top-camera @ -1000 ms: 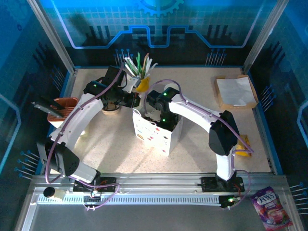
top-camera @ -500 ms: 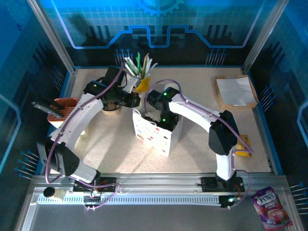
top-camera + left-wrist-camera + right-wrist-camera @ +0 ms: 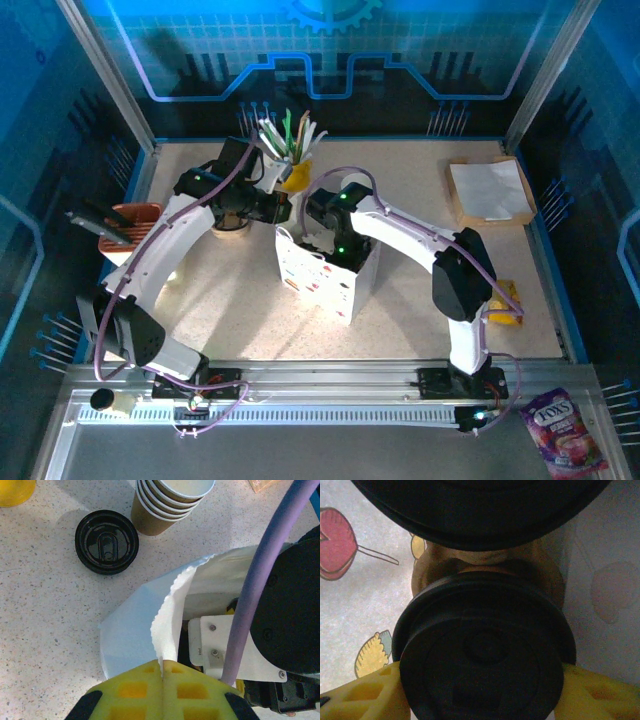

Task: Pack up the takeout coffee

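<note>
The takeout coffee cup is inside the bag beside the second lid, so it is time for my right gripper to open now.
In the right wrist view my right gripper [image 3: 485, 680] is shut on a takeout coffee cup with a black lid [image 3: 482, 650], one yellow finger [image 3: 367, 692] on each side. It is down inside the white paper bag [image 3: 318, 278], whose printed wall [image 3: 355, 580] surrounds it. A second black lid [image 3: 480, 510] crosses the top of that view, with brown paper [image 3: 485, 562] between the two lids. My left gripper [image 3: 163, 667] is shut on the bag's serrated rim [image 3: 170, 605], holding it open. From above, the left gripper [image 3: 283, 208] sits at the bag's far left corner.
On the table past the bag are a black lid [image 3: 106, 541], a stack of lidless brown cups [image 3: 167, 502] and a yellow utensil cup [image 3: 290, 160]. An orange holder [image 3: 130, 225] stands at the left, napkins on a board [image 3: 490, 190] at the right.
</note>
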Action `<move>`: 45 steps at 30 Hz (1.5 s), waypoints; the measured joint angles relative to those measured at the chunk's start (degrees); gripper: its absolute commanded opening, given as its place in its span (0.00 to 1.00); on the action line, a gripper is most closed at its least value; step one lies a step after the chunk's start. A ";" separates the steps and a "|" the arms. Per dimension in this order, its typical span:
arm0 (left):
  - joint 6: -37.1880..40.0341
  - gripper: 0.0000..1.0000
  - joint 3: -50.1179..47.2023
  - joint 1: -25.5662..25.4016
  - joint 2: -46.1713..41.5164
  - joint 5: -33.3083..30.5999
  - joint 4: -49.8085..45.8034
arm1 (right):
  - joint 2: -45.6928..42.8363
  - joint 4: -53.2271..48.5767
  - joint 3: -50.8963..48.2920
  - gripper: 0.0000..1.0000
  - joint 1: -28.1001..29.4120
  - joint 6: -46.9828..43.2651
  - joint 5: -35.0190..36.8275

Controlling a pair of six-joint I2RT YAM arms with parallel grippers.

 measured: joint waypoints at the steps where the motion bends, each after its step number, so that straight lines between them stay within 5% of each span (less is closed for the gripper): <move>1: 0.00 0.00 0.00 0.00 0.00 0.00 0.00 | 0.00 0.02 -0.11 0.44 -0.02 0.00 -0.07; 11: 0.00 0.00 0.00 -0.02 0.00 0.04 0.00 | -0.13 0.46 -0.72 0.51 -0.13 0.04 -0.26; 25: 0.00 0.00 -0.02 -0.02 0.00 0.22 0.00 | -1.73 1.46 -0.31 0.79 0.57 0.68 -0.02; 45: 0.00 0.00 -0.68 -0.02 -0.85 0.17 0.00 | -9.16 4.00 1.11 0.82 0.92 0.70 -4.44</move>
